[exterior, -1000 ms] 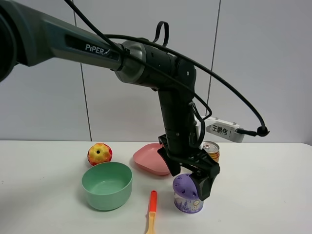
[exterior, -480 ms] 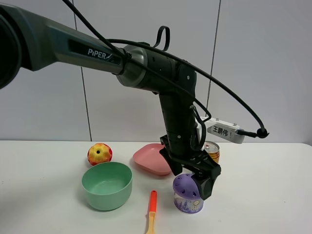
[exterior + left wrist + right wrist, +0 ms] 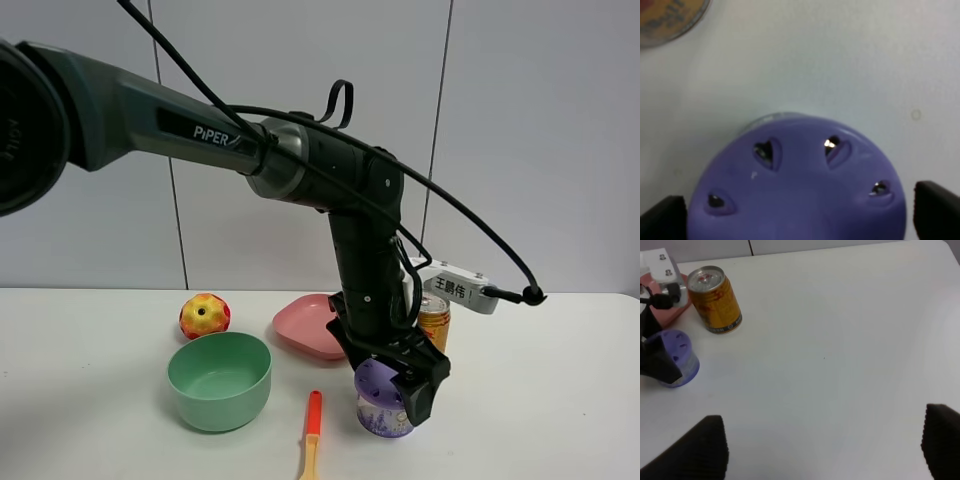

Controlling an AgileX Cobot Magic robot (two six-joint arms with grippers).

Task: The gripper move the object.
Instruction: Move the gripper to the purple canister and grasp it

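Observation:
The left gripper should move the squat round container next, so it should hold it by its lavender slotted lid.
The object, a squat round container with a lavender slotted lid and a floral body, stands on the white table in front of the gold can. My left gripper, a black claw on the thick black arm with a white tag, is lowered over it. Its fingers straddle the lid. In the left wrist view the lid fills the frame between the fingertips, with a narrow gap on one side. The right wrist view shows the container far off. My right gripper is open and empty above bare table.
A gold drink can stands just behind the container. A pink plate lies at its back left. A green bowl and a red-yellow ball are at the left. An orange-handled tool lies between bowl and container.
My left gripper has sunk lower around the container's lid, and the arm has shifted slightly. The container has stayed in place.

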